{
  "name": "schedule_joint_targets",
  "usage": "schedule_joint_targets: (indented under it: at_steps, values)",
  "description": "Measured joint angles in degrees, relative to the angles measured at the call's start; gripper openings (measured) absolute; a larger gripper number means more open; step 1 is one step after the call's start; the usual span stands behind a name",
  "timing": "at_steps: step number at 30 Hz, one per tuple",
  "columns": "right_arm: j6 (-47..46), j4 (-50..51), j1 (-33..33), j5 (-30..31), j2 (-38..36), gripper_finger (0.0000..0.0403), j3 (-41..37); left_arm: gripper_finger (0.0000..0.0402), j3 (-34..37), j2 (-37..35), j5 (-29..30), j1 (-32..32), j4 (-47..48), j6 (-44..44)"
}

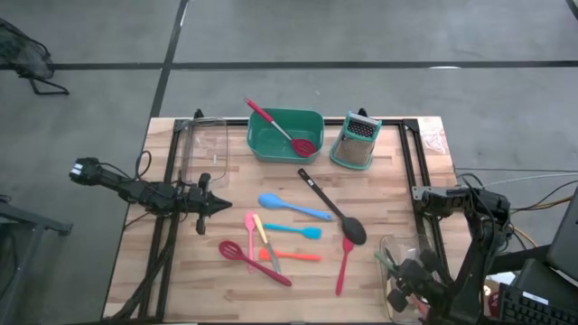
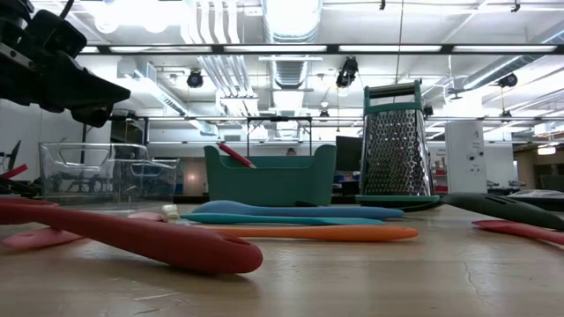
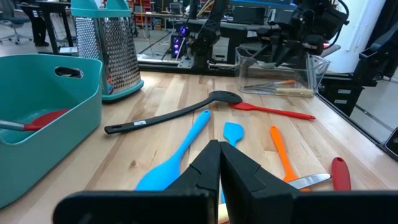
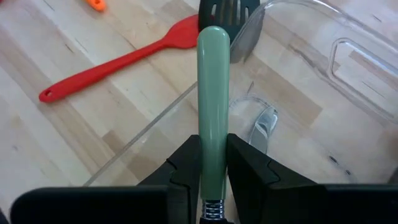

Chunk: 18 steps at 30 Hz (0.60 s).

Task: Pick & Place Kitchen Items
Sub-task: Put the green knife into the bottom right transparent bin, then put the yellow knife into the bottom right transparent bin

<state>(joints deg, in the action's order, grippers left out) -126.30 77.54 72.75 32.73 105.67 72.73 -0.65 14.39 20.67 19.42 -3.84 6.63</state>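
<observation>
The utensil would rest inside the clear container's rim, where its pale green handle is, so my right gripper should open now.
Several slim utensils lie flat mid-table: a blue spoon [image 1: 293, 208], a light-blue spatula [image 1: 296, 231], pink and yellow ones [image 1: 256, 235], an orange one [image 1: 291, 255], a red slotted spoon [image 1: 255, 263], a red spoon [image 1: 344, 264] and a black ladle [image 1: 330, 206]. Another red slotted spoon [image 1: 283, 130] leans in the teal tub [image 1: 262, 144]. My left gripper [image 1: 217, 206] is shut and empty, left of the utensils, above the table [image 3: 219, 163]. My right gripper [image 1: 403, 275] is shut on a pale green utensil handle [image 4: 213, 81] over a clear container [image 1: 390, 246] at the near right. My right gripper pinches the pale green handle [image 4: 213, 152] between its two fingers, close to the metal collar at the handle's inner end. The handle runs along the fingers and sticks out past their tips. Its free end [image 4: 214, 34] is lifted over the clear container's rim.
A steel grater [image 1: 355, 143] stands right of the tub at the far side. A second clear container [image 1: 206, 149] sits at the far left. The right container [image 3: 280, 68] holds a few utensils. Black rails run along both table sides.
</observation>
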Motion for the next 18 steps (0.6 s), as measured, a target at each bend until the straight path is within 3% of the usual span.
schedule_joint_targets:
  at_steps: [18]
  values:
    - [0.07, 2.24, -0.46, -1.36, 0.07, 0.0137, 2.26, 0.0012, -0.02, 0.00, -0.01, 0.00, 0.00, 0.01]
